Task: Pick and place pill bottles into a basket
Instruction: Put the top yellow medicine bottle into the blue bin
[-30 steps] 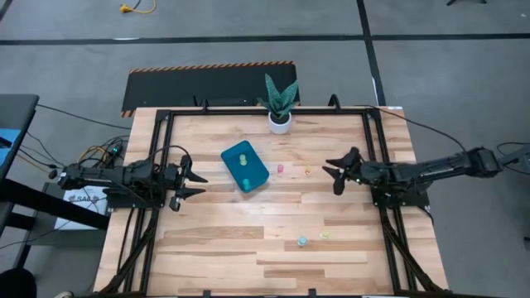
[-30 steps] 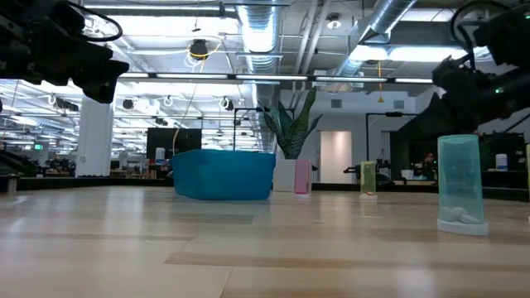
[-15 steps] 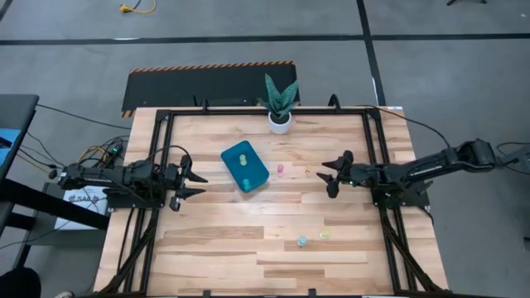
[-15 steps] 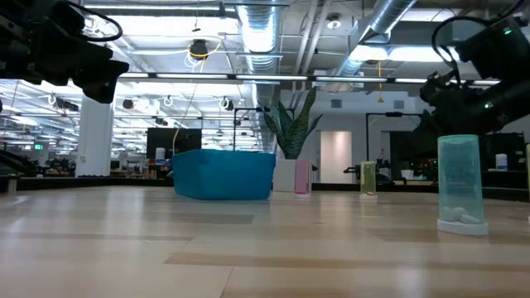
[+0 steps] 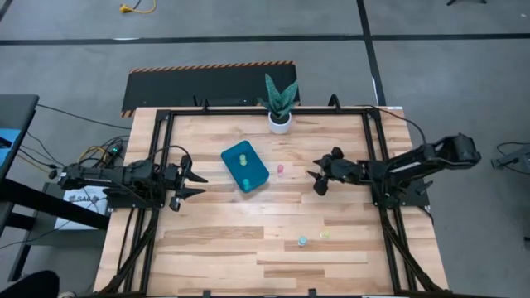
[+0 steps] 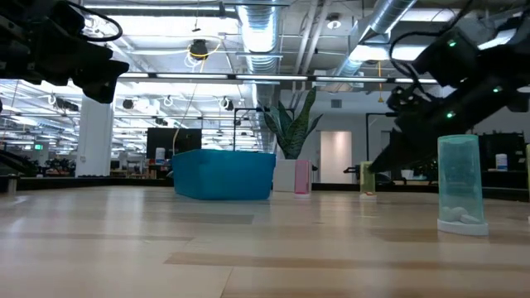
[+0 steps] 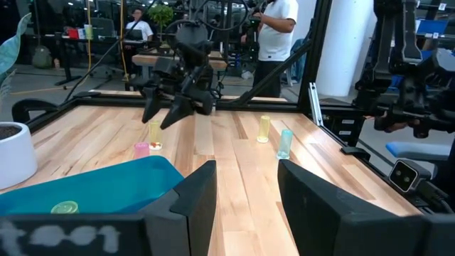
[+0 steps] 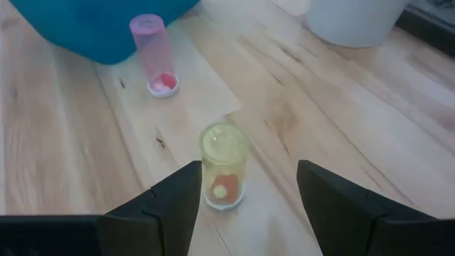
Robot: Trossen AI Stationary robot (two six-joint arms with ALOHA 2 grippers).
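Note:
My right gripper grabs the bottle's cylindrical body (image 8: 224, 178) next, to place the yellow bottle in the teal-blue basket (image 8: 99, 27).
The teal-blue basket (image 5: 244, 166) lies left of the table's middle, with a yellow bottle (image 5: 243, 157) and a teal bottle (image 5: 246, 183) in it. A pink bottle (image 5: 280, 170) stands upright just right of it. A yellow bottle (image 8: 224, 165) stands upright right of the pink one. My right gripper (image 5: 315, 175) is open just right of that yellow bottle, a finger on either side ahead of it, touching nothing. A teal bottle (image 5: 302, 241) and a yellow-green bottle (image 5: 324, 235) stand near the front edge. My left gripper (image 5: 201, 183) waits open, left of the basket.
A white pot with a green plant (image 5: 280, 122) stands at the far edge, behind the basket. A black frame (image 5: 372, 132) runs around the table's edges. The pink bottle (image 8: 156, 53) stands between the yellow one and the basket wall (image 8: 92, 21).
My right gripper has gone toward the table's left edge, from near the right frame rail up to the yellow bottle, and has come lower. Its fingers have stayed open. The bottles and the basket have kept still.

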